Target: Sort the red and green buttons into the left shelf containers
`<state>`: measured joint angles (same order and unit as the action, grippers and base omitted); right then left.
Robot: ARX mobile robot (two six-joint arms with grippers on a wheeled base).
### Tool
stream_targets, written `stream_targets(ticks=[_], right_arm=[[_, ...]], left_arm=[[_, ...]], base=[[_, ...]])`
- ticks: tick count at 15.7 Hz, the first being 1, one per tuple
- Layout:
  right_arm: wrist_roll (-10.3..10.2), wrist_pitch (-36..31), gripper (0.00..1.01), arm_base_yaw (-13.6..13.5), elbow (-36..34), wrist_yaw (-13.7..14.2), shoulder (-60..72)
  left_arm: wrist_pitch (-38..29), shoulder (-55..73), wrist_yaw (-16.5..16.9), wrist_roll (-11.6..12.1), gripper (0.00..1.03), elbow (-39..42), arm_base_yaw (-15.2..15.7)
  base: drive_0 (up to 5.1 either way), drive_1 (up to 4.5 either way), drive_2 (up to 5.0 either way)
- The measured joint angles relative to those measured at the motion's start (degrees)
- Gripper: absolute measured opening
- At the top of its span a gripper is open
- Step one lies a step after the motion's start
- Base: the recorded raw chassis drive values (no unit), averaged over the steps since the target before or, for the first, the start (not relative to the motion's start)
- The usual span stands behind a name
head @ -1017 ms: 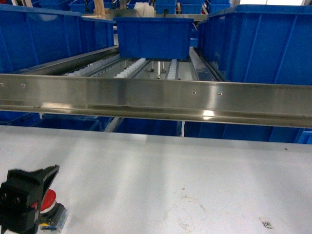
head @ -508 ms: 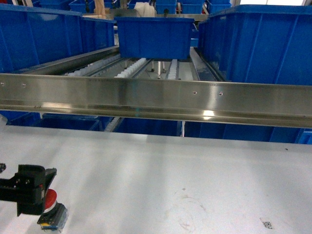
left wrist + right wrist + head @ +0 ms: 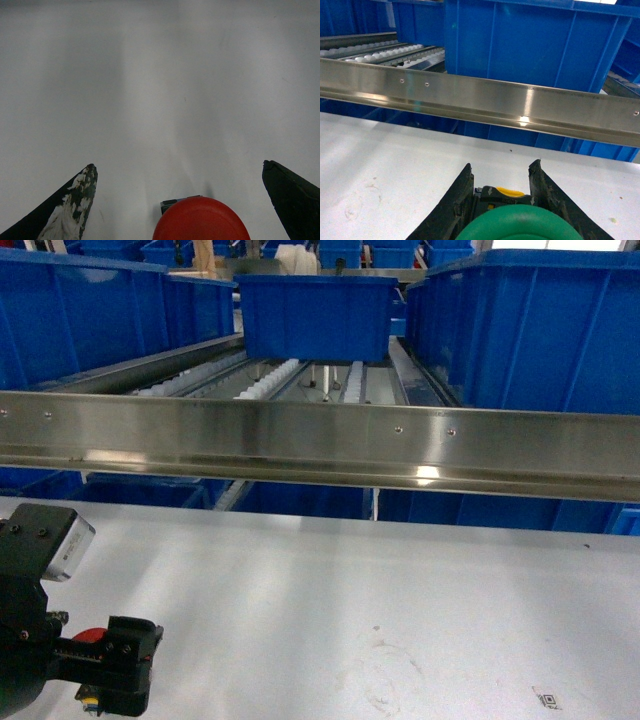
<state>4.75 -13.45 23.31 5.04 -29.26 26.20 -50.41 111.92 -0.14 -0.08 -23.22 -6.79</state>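
Note:
The red button (image 3: 201, 220) should go into a left shelf container, so my left gripper should next grab it by its dark body (image 3: 169, 204).
The red button (image 3: 201, 220) stands on the white table (image 3: 350, 580) at the near left; only a sliver of its cap (image 3: 88, 635) shows in the head view. My left gripper (image 3: 178, 166) hangs over it, open, with one finger on each side and clear gaps to the cap. In the head view this gripper (image 3: 95, 665) is the black block at the bottom left. My right gripper (image 3: 502, 165) is shut on the green button (image 3: 520, 222), clamping its dark body, and is out of the head view. The left shelf containers (image 3: 90, 310) sit at the back left.
A long steel rail (image 3: 320, 440) crosses in front of the roller shelf, between the table and the bins. More blue bins stand at the middle (image 3: 318, 315) and right (image 3: 530, 325). The rail (image 3: 480, 100) also lies ahead of the right gripper.
My left gripper has turned and dropped lower around the red button, and its wrist block now rises at the left edge. The button has stayed in place.

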Motion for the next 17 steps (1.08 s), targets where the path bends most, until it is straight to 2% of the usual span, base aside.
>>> stream_targets(ticks=[3,4,7,8,9,13,14,17], right_arm=[[0.00,0.00,0.29,0.00,0.00,0.00,0.00],[0.02,0.00,0.29,0.00,0.00,-0.02,0.00],[0.02,0.00,0.29,0.00,0.00,-0.02,0.00],[0.02,-0.02,0.29,0.00,0.00,0.00,0.00],[0.02,0.00,0.29,0.00,0.00,0.00,0.00],[0.02,0.00,0.29,0.00,0.00,-0.02,0.00],[0.02,-0.02,0.29,0.00,0.00,-0.02,0.00],[0.02,0.00,0.29,0.00,0.00,-0.02,0.00]], left_arm=[[-4.85,4.79,-0.55,0.57,0.97,0.44,-0.31],[-4.61,5.18,-0.48,0.61,0.84,0.44,-0.42],[-5.01,5.25,0.20,1.01,0.56,-0.33,-1.01],[-4.42,5.25,0.28,1.09,0.39,-0.90,-1.33],[-4.33,5.25,0.15,1.22,0.31,-0.90,-1.46],[-5.33,5.22,-1.07,1.60,0.31,0.26,-1.33],[-5.14,3.74,-0.57,1.64,0.31,1.77,-0.42],[-3.65,-8.87,3.93,2.25,0.31,4.55,3.26]], base=[[0.0,0.00,0.0],[0.0,0.00,0.0],[0.0,0.00,0.0],[0.0,0.00,0.0],[0.0,0.00,0.0],[0.0,0.00,0.0],[0.0,0.00,0.0],[0.0,0.00,0.0]])
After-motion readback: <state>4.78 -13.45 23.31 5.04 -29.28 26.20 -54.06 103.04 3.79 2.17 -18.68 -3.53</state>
